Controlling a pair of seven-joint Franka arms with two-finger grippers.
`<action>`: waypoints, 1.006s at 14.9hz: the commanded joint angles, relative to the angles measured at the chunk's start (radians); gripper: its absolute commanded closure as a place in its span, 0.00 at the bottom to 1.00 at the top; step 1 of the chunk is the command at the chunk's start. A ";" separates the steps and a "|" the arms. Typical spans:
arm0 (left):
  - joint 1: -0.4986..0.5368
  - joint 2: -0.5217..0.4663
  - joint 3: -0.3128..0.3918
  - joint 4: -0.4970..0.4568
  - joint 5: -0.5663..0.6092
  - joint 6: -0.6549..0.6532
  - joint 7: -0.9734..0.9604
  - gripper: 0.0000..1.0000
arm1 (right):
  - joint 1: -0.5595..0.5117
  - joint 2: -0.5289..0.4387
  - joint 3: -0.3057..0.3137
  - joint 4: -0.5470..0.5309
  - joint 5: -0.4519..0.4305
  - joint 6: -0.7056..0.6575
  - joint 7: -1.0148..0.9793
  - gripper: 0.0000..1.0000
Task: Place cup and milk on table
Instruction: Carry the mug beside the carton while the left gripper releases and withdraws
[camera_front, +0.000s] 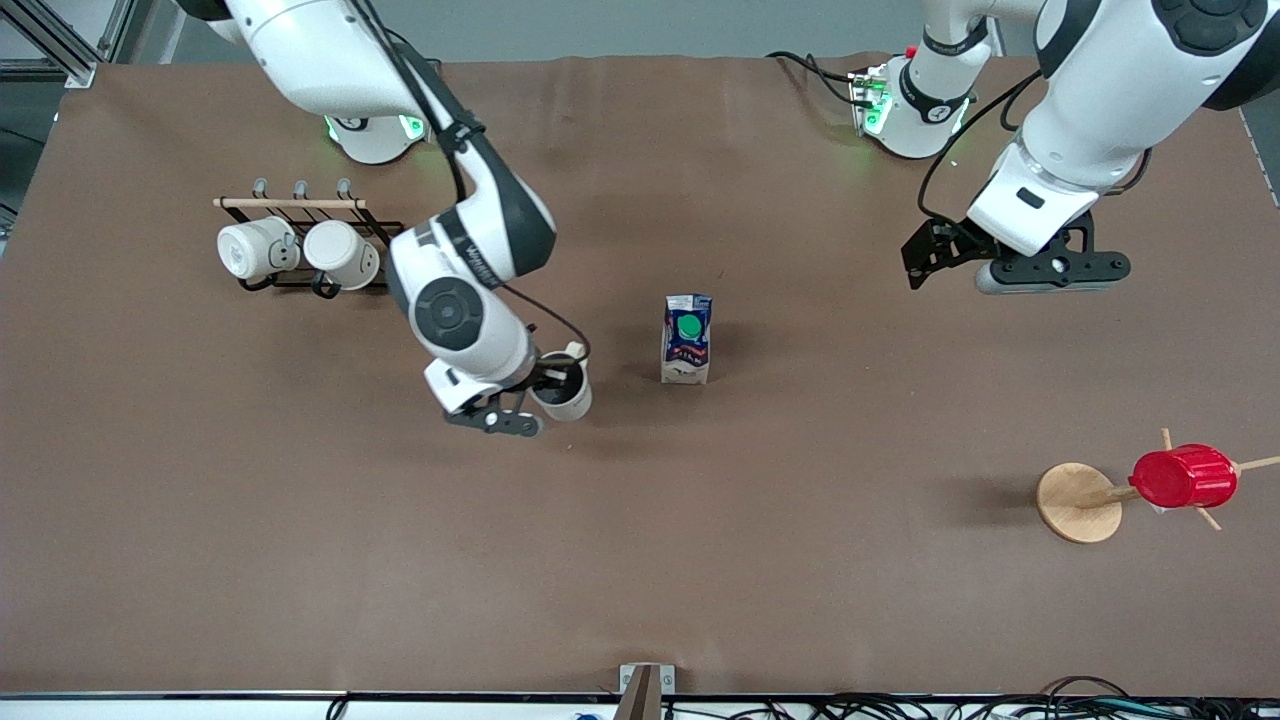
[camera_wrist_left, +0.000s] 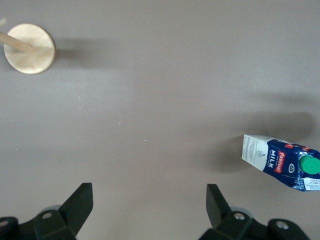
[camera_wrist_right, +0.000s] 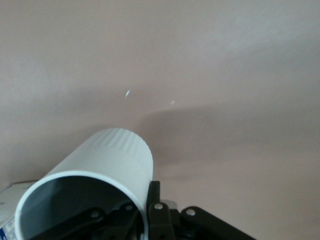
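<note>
The ribbed lower edge of the cup (camera_front: 563, 392) is still above a soft, spread-out shadow, so it's too early to let go. My right gripper needs to keep holding the cup, moving it about 7 cm toward the milk carton and lowering it about 6 cm, until it stands on the tabletop.
The cup (camera_front: 563, 392), a cream-white mug with a grey inside, is upright and low over the table (camera_front: 300, 550), beside the milk toward the right arm's end. I cannot tell whether it touches the tabletop. My right gripper (camera_front: 553, 378) is shut on its rim, one finger inside and one outside; the right wrist view shows this grip (camera_wrist_right: 145, 200) and the cup's ribbed wall (camera_wrist_right: 107, 160). The milk (camera_front: 687, 338), a blue and white carton with a green cap, stands upright near the table's middle and shows in the left wrist view (camera_wrist_left: 280, 161). My left gripper (camera_front: 918, 262) is open and empty, raised over bare table near its own base (camera_wrist_left: 149, 192).
A black wire rack (camera_front: 290, 203) with two whiter mugs (camera_front: 258, 248) (camera_front: 342, 254) stands toward the right arm's end. A red ribbed cup (camera_front: 1183, 476) hangs on a wooden peg stand with a round disc base (camera_front: 1078, 502) toward the left arm's end, also in the left wrist view (camera_wrist_left: 30, 48).
</note>
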 joint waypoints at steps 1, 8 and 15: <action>0.070 0.026 -0.003 0.098 -0.002 -0.062 0.087 0.00 | 0.030 -0.002 -0.013 -0.061 0.029 0.067 0.014 0.99; 0.145 0.075 -0.014 0.180 0.007 -0.071 0.157 0.00 | 0.096 0.047 -0.013 -0.065 0.054 0.132 0.035 0.95; 0.150 0.161 0.034 0.333 -0.009 -0.214 0.254 0.00 | 0.113 0.061 -0.013 -0.078 0.055 0.152 0.034 0.20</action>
